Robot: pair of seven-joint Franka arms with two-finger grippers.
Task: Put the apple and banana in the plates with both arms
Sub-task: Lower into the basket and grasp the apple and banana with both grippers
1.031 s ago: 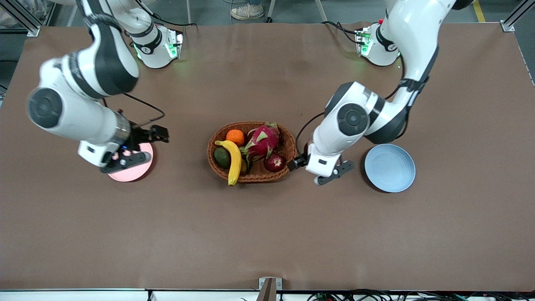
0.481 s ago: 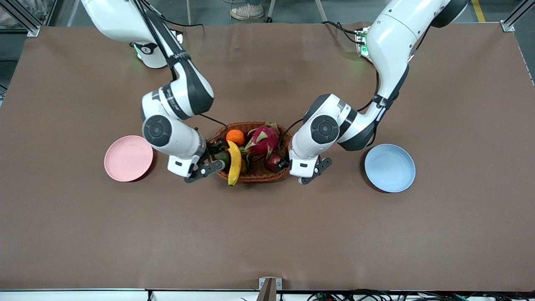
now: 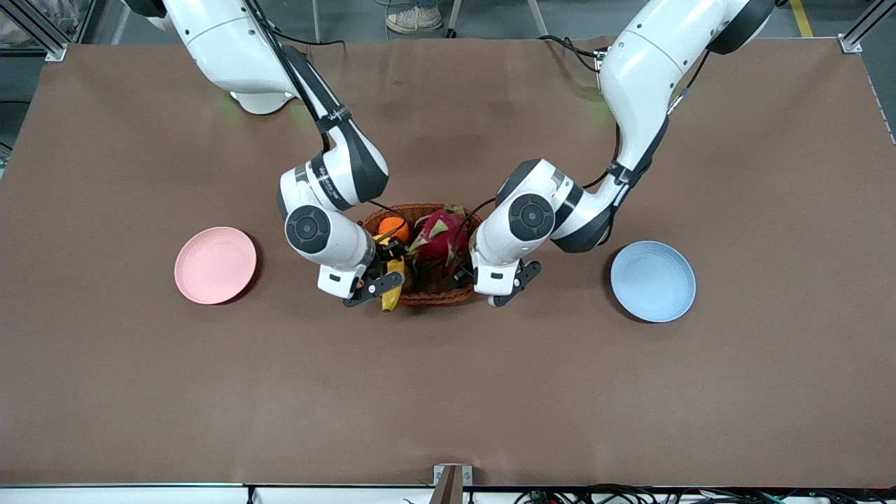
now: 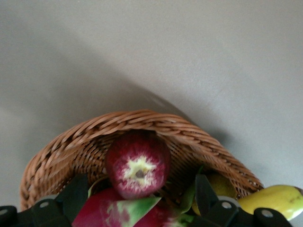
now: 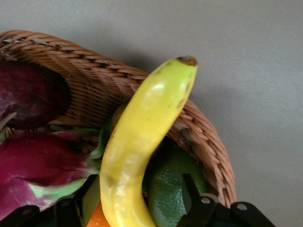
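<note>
My left gripper should lower about 4 cm toward the red apple (image 4: 137,163) and go about 2 cm level before it closes on the apple. The gripper's fingers stop short and are just above the apple.
The banana (image 5: 142,142) lies in the wicker basket (image 3: 428,298), its tip (image 3: 390,301) over the rim nearer the front camera. My right gripper (image 5: 139,201) is open low over the basket, its fingers (image 5: 87,198) astride the banana and a green avocado (image 5: 173,184). The dark red apple (image 4: 137,163) lies in the basket at the left arm's end. My left gripper (image 4: 140,205) is open just above it; in the front view the left hand hides it. The pink plate (image 3: 215,264) lies bare toward the right arm's end. The blue plate (image 3: 653,281) lies bare toward the left arm's end.
The basket also holds a pink dragon fruit (image 3: 437,234) and an orange (image 3: 392,227). Both arms crowd over the basket, one at each end. Bare brown table lies between the basket and each plate.
Both arms have swung in from beside the plates to the basket. The right gripper came from over the pink plate to the banana; the left gripper moved over the apple.
</note>
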